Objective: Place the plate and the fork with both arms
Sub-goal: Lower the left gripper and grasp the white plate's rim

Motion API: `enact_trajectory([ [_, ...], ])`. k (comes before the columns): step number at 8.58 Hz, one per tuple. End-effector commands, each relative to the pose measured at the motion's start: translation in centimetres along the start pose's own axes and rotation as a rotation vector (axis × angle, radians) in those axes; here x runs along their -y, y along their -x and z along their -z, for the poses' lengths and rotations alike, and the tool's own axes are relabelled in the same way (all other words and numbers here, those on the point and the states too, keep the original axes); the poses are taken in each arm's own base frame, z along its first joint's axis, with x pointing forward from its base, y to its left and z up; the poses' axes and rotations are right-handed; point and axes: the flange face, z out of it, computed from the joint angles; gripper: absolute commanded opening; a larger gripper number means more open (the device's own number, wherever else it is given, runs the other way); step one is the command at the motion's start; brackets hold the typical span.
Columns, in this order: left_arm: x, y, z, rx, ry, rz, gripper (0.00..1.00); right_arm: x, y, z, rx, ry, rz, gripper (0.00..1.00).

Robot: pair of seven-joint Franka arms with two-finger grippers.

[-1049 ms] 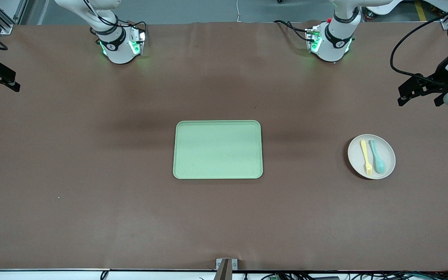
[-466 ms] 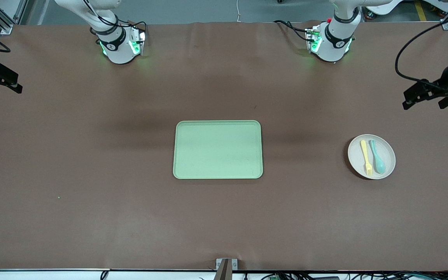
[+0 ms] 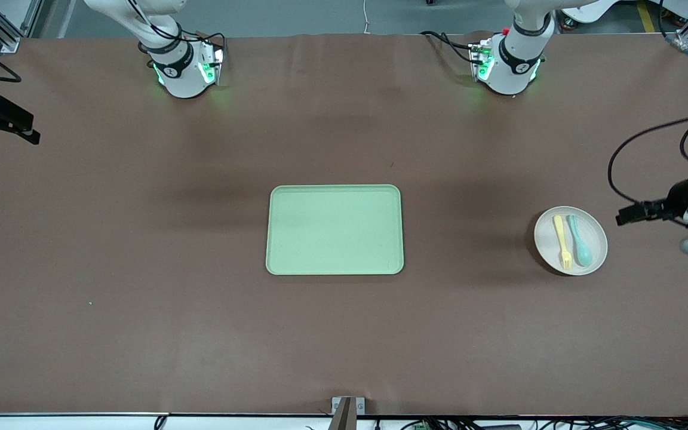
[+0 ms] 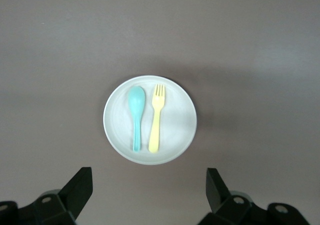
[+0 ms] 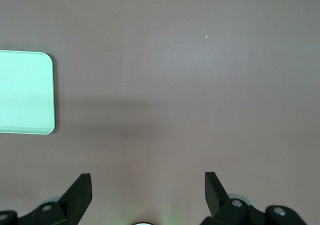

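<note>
Next, my left gripper picks up the plate by its rim [image 3: 593, 222] beside the teal spoon's handle and places the plate on the green tray [image 3: 334, 229].
The off-white plate [image 3: 596, 230] lies on the table toward the left arm's end. The pale yellow fork [image 3: 562, 240] lies on it beside a teal spoon [image 3: 580, 240]. My left gripper [image 3: 626, 216] is open and empty, in the air beside the plate at the table's end. In the left wrist view the gripper [image 4: 149, 177] is open, with the plate [image 4: 175, 120], fork [image 4: 156, 118] and spoon [image 4: 136, 114] ahead of it. My right gripper [image 3: 5, 138] is open and empty over the right arm's end of the table. It also shows open in the right wrist view [image 5: 148, 182].
A light green rectangular tray [image 3: 335, 230] lies at the middle of the table, its corner showing in the right wrist view [image 5: 25, 92]. Both arm bases stand along the table's edge farthest from the front camera. A brown cloth covers the table.
My left gripper has swung from farther back to beside the plate, nearer the front camera. My right gripper has shifted slightly toward the table's middle.
</note>
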Motion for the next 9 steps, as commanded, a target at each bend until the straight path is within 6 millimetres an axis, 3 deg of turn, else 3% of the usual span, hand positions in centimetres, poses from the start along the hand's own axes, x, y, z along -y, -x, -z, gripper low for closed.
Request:
enact_trajectory([
  [1, 3.2, -2.9, -7.2, 0.029, 0.041, -0.057, 1.00, 0.2, 0.0, -0.2, -0.003, -0.016, -0.013, 0.99],
  [3, 8.2, -3.5, -15.2, 0.065, 0.100, -0.062, 0.99, 0.6, 0.0, -0.3, 0.003, -0.015, -0.006, 0.99],
  [5, 10.2, -2.4, -20.2, 0.073, 0.145, -0.087, 0.85, 0.7, -0.1, -0.4, 0.005, -0.015, -0.004, 0.99],
  [7, 12.5, -0.8, -22.1, 0.083, 0.161, -0.128, 0.77, 0.6, -0.3, -0.8, 0.016, -0.016, -0.006, 0.99],
  [9, 14.4, 0.4, -23.1, 0.092, 0.181, -0.147, 0.57, 0.7, -0.3, -1.0, 0.019, -0.016, -0.004, 0.99],
])
